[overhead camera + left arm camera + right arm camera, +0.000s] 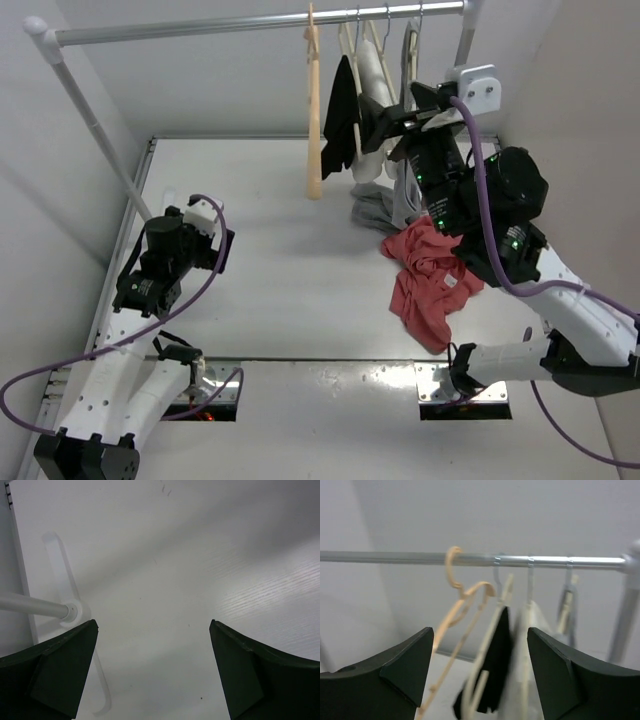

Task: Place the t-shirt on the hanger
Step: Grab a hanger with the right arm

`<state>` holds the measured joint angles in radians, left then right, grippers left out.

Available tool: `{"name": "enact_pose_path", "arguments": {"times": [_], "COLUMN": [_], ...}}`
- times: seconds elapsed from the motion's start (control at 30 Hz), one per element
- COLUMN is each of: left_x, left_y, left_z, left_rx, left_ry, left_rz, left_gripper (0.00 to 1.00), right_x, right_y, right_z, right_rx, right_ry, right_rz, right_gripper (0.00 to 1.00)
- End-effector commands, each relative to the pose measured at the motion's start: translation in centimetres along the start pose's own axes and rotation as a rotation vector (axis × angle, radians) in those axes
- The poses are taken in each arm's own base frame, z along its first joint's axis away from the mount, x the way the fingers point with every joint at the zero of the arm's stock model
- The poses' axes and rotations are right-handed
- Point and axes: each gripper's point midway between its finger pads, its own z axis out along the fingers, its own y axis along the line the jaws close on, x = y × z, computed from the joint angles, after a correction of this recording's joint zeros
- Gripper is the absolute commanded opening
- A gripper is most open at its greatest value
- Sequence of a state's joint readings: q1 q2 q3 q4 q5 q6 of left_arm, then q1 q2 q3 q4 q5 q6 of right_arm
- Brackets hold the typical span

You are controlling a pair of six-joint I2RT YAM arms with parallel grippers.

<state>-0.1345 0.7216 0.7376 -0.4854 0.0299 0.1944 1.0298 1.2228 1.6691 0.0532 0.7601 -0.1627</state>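
The robot's right gripper should grab the tan hanger's near end (314, 184) next, so the hanger's hook stays free for handing over to the left gripper.
The salmon-red t-shirt (430, 275) lies crumpled on the table at the right, below my right arm. The tan hanger (314, 120) hangs by its hook from the rail, left of the other hangers. In the right wrist view the hanger (465, 605) slants down to the left, in front of my raised right gripper (480, 645). That right gripper (378, 128) is open, its fingers apart with nothing between them, close beside the hanging black garment (343, 112). My left gripper (226, 248) hovers low at the table's left side. The left gripper (153, 630) is wide open over bare white surface.
A metal rail (200, 27) spans the back on slanted posts. Right of the tan hanger hang pale hangers (527, 630) with metal hooks, carrying the black garment (495, 665) and a grey garment (375, 205). A rack post (35, 606) and its foot stand close to my left gripper.
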Motion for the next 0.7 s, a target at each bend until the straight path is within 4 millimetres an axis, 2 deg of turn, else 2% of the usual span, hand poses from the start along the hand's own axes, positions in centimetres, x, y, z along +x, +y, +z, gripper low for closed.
{"name": "enact_pose_path", "arguments": {"times": [0.0, 0.1, 0.23, 0.33, 0.4, 0.53, 0.67], "left_x": [0.0, 0.0, 0.0, 0.4, 0.4, 0.4, 0.4], "left_y": [0.2, 0.1, 0.1, 0.0, 0.0, -0.1, -0.1], "left_z": [-0.4, -0.4, -0.4, -0.3, -0.3, -0.2, -0.2], "left_rx": [-0.006, -0.006, -0.006, -0.003, -0.003, 0.006, 0.006], "left_ry": [-0.007, -0.007, -0.007, 0.002, 0.002, 0.000, 0.000], "left_rz": [-0.008, -0.017, -0.017, -0.017, -0.017, -0.017, -0.017], "left_gripper": [1.00, 1.00, 1.00, 1.00, 1.00, 1.00, 1.00], "right_x": [-4.5, -1.6, 2.7, 5.3, 6.8, 7.5, 9.7], "right_y": [4.4, 7.0, 8.3, 6.2, 6.0, 5.6, 6.2], "right_z": [-0.1, 0.8, 2.3, 3.1, 3.3, 3.4, 3.7], "right_rx": [-0.241, -0.283, -0.229, -0.049, -0.016, 0.019, 0.033], "right_ry": [-0.144, -0.066, 0.061, 0.130, 0.143, 0.142, 0.186], "right_rz": [0.160, 0.172, 0.148, 0.113, 0.066, 0.044, 0.012], "right_gripper": [0.75, 0.78, 0.81, 0.81, 0.81, 0.73, 0.71]}}
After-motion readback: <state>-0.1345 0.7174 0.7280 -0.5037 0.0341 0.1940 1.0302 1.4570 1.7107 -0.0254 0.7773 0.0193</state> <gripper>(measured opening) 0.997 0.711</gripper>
